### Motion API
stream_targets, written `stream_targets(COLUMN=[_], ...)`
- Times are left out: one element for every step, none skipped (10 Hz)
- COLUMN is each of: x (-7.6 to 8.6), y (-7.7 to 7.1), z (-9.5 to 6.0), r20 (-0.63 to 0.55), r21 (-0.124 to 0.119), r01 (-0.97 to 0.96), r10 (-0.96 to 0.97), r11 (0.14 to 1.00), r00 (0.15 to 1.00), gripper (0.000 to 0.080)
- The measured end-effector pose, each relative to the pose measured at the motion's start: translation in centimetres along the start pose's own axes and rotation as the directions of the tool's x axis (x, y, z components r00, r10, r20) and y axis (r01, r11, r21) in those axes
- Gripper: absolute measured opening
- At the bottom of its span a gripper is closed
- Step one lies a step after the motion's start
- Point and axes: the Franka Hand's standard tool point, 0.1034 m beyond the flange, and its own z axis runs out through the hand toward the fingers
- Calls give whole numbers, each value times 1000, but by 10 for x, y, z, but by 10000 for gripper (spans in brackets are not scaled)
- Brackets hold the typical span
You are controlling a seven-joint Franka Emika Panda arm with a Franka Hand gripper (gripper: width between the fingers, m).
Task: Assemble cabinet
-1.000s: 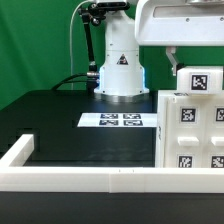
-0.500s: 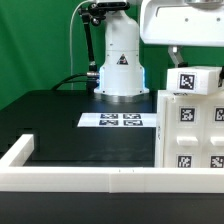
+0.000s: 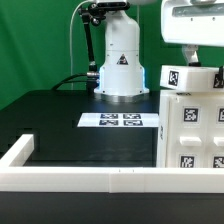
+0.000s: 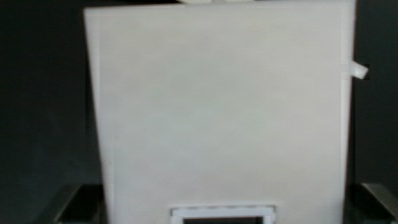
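Note:
I should open my gripper and let go of the white block, because its lower edge is resting on the cabinet body's top edge (image 3: 190,94).
The cabinet body (image 3: 190,135), a white box with black-and-white tags on its front, stands at the exterior view's right. A smaller white block (image 3: 192,80) with a tag on its side sits at the body's top edge. My gripper (image 3: 192,60) comes down from above and is shut on this block. In the wrist view the block's white face (image 4: 214,100) fills most of the picture, with a tag (image 4: 222,213) at its near end. The dark fingers (image 4: 71,205) stand close on both sides of it.
The marker board (image 3: 120,121) lies flat on the black table in front of the white robot base (image 3: 120,65). A low white border rail (image 3: 90,178) runs along the table's front and the exterior view's left side.
My gripper has shifted toward the exterior view's right and turned. The block has turned with it, so its tag now faces more to the exterior view's left.

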Motion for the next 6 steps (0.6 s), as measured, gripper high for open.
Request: stream_targets(x=[0, 0, 1, 3, 2, 2], y=[-1, -1, -2, -4, -4, -4], z=[0, 0, 1, 1, 1, 1], r20=[-1, 0, 7, 24, 27, 28], r21=[4, 7, 18, 35, 35, 35], r01=[-134, -197, -337, -475, -512, -525], r10=[134, 197, 337, 475, 511, 525], r11=[991, 980, 941, 879, 858, 850], r00=[991, 980, 941, 880, 859, 851], gripper=[563, 563, 563, 563, 563, 563])
